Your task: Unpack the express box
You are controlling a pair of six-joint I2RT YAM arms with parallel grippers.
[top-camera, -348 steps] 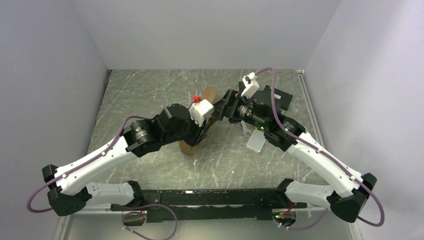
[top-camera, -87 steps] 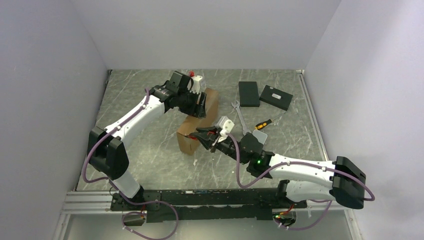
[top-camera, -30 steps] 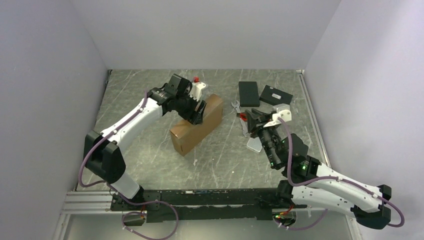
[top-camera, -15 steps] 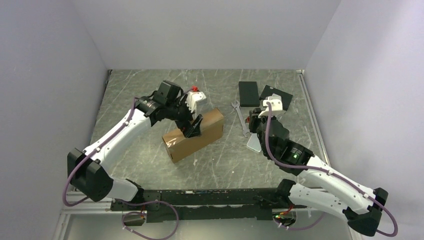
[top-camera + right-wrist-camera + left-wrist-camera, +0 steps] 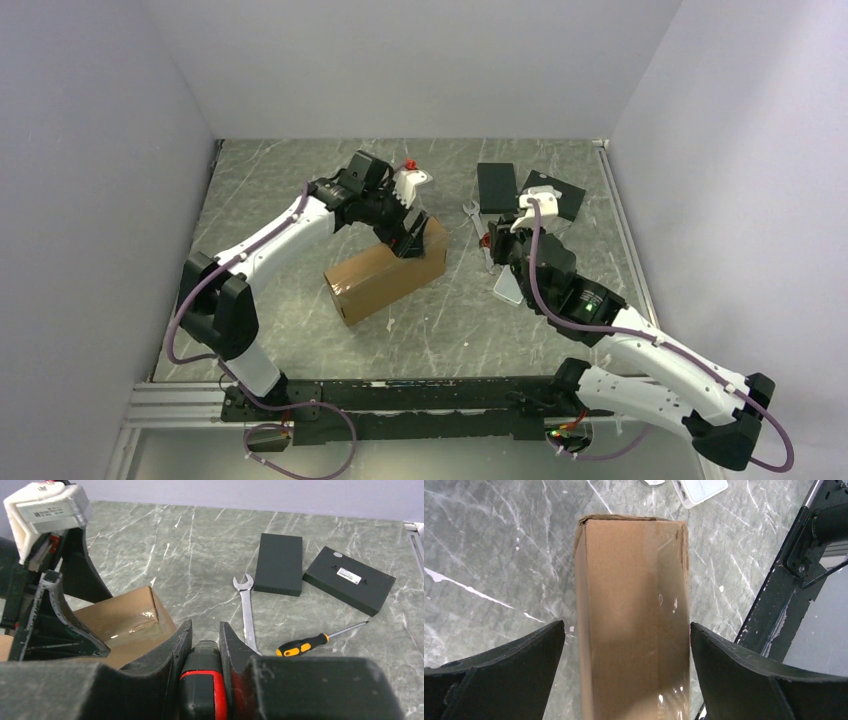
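The end of the box facing my right gripper has to stay free to be cut open, so my left gripper will next grab the express box [image 5: 385, 275] across its width, behind that end.
The express box [image 5: 385, 275], a closed brown cardboard mailer, lies on the table left of centre. My left gripper [image 5: 410, 235] hangs open over its far right end. In the left wrist view the box [image 5: 631, 615] runs between the spread fingers of the left gripper [image 5: 626, 626], with bare table showing beside the left finger. My right gripper [image 5: 497, 243] is to the right of the box, apart from it. The right wrist view shows the right gripper [image 5: 205, 630] shut on a black-and-red tool handle [image 5: 202, 677], with the box [image 5: 127, 617] ahead to its left.
Two small black boxes [image 5: 497, 187] [image 5: 555, 195] lie at the back right. A wrench [image 5: 247, 612] and a yellow-and-black screwdriver [image 5: 302, 644] lie in front of them. A flat white piece [image 5: 510, 285] sits under the right arm. Grey walls close in the table.
The left gripper has opened and let go of the box, then moved to its far right end. The box has settled nearer the front. The right arm has swung a little to the left.
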